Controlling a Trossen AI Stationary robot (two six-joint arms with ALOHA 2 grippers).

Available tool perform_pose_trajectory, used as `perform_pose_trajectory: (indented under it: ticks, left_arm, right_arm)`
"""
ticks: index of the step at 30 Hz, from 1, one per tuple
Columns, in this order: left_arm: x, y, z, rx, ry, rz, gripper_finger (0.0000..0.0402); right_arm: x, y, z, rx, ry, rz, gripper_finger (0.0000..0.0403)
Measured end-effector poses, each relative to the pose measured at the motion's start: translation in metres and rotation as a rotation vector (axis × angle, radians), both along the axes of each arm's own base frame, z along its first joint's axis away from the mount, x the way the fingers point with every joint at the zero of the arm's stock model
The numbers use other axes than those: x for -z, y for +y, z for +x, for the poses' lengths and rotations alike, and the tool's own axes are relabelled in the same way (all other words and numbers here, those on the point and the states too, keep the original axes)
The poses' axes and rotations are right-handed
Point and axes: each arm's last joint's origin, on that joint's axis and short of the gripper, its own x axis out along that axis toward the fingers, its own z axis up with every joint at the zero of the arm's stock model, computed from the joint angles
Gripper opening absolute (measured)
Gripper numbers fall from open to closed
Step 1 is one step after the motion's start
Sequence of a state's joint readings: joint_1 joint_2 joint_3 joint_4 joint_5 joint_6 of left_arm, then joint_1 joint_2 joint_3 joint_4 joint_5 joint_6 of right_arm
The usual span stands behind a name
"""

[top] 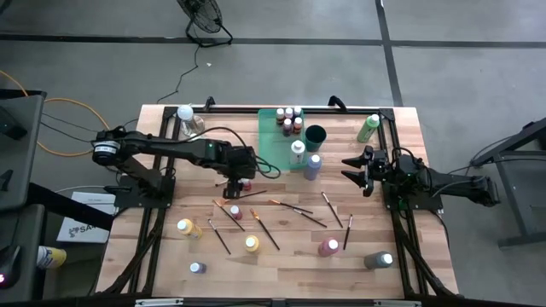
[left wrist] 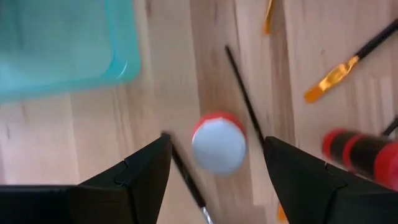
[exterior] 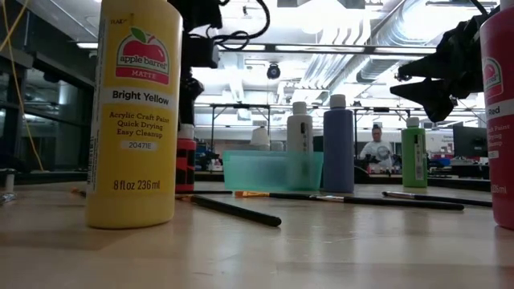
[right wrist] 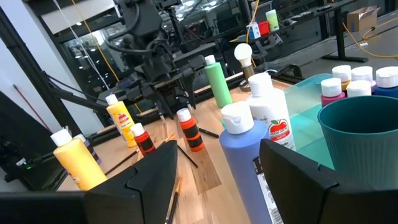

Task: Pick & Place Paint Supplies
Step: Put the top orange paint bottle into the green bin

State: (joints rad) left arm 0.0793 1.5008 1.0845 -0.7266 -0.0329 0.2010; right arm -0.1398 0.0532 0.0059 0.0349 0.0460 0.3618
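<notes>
I need to move the small red paint bottle into the teal tray (left wrist: 56,46) next, so I should grab the white cap (left wrist: 219,147) with my left gripper.
A small red paint bottle (left wrist: 217,144) with a white cap stands upright on the wooden table, also visible in the high view (top: 246,183). My left gripper (left wrist: 217,140) hangs open above it, pointing steeply down, one finger on either side of the cap and clear of it. More paint bottles stand about: yellow (top: 185,227), yellow (top: 252,243), pink (top: 328,247), grey (top: 380,258). Thin paintbrushes (top: 290,207) lie scattered on the wood. My right gripper (top: 354,169) waits open and level at the table's right side.
A teal tray (top: 271,145) at the far middle holds several bottles, a white one among them; a dark cup (top: 316,134) and a blue bottle (top: 313,166) stand by it. A green bottle (top: 368,128) stands far right. A clear object with a white ball top (top: 186,115) stands far left.
</notes>
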Motion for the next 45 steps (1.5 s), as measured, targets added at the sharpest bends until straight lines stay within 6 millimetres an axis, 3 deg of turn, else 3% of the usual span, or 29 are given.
perform_pose_trajectory:
  ticks: [8, 23, 45]
  left_arm:
    - [0.0010, 0.0002, 0.0025, 0.008, -0.009, 0.002, 0.0245]
    - [0.0044, 0.0036, 0.0020, -0.005, 0.017, -0.007, 0.0156]
    - [0.0035, 0.0024, 0.0040, 0.011, -0.009, -0.052, 0.0152]
  right_arm:
    - [0.0000, 0.0000, 0.0000, 0.001, 0.000, 0.000, 0.0223]
    - [0.0000, -0.0001, 0.0000, 0.003, 0.000, 0.000, 0.0223]
    - [0.0000, -0.0001, 0.0000, 0.003, 0.000, 0.000, 0.0223]
